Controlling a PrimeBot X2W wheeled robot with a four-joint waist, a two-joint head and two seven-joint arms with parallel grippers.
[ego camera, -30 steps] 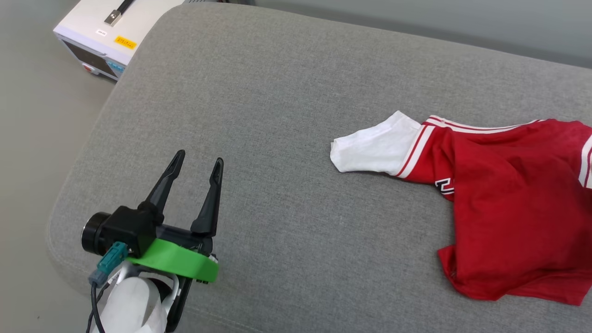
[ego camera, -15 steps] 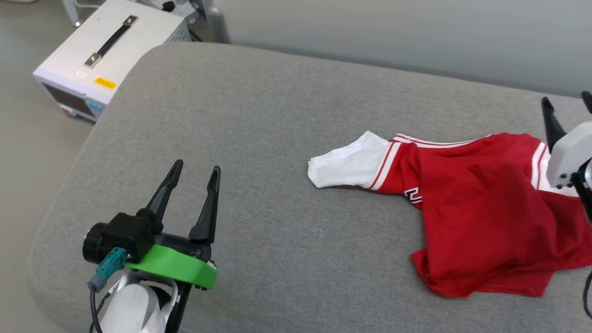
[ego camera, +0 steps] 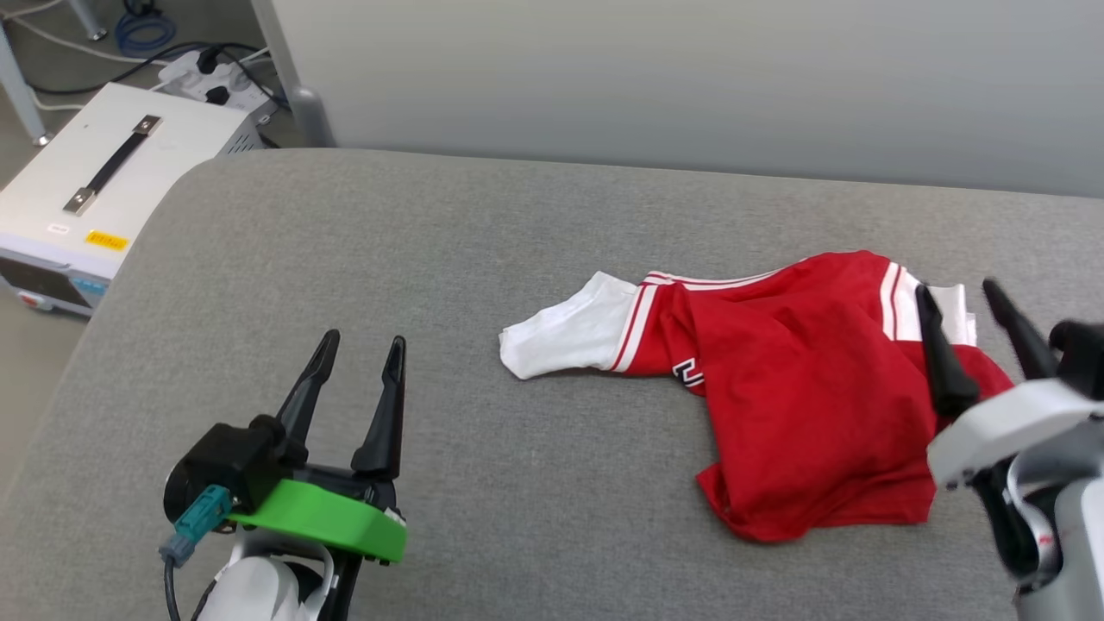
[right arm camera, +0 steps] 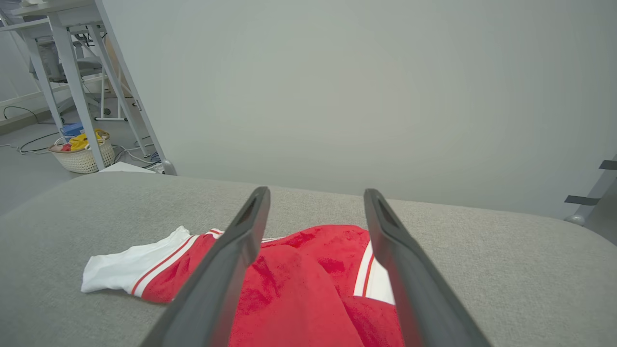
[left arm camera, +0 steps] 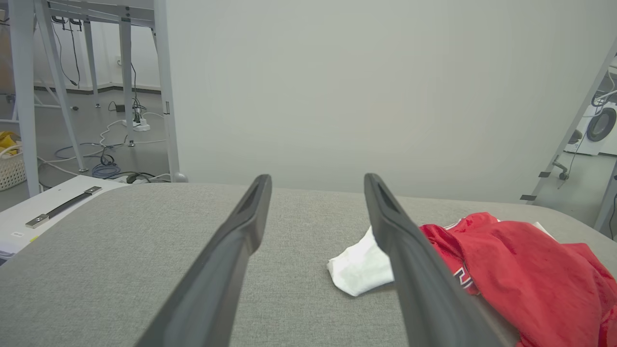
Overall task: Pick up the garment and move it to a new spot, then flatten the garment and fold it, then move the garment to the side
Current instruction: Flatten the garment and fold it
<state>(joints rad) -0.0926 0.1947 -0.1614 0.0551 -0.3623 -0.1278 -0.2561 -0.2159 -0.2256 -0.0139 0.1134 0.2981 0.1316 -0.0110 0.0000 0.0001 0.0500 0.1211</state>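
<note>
Next, my left gripper grabs the edge of the white sleeve that sticks out, since the garment's red body (ego camera: 812, 404) lies slack in a crumpled heap.
The garment (ego camera: 802, 397), a red jersey T-shirt with white sleeves and striped trim, lies crumpled on the grey cushion (ego camera: 483, 259), right of centre. One white sleeve (ego camera: 565, 335) sticks out to the left; a scrap of black-and-white print shows beside it. My left gripper (ego camera: 360, 354) is open at the lower left, well apart from the shirt. My right gripper (ego camera: 957, 297) is open at the right, above the shirt's right part. The garment (left arm camera: 525, 274) lies right of the left fingers, and the garment (right arm camera: 308, 284) lies below and between the right fingers.
A white box with a black handle (ego camera: 95, 194) stands on the floor beyond the cushion's left edge, with cables and a power strip (ego camera: 203, 69) behind it. A grey wall (ego camera: 690, 78) runs behind the cushion. A basket (right arm camera: 82, 156) sits on the floor far left.
The head camera has tilted up and turned right, so the whole picture has shifted. My right gripper has come into view over the shirt's right side. The shirt lies as before, and my left gripper has moved a little.
</note>
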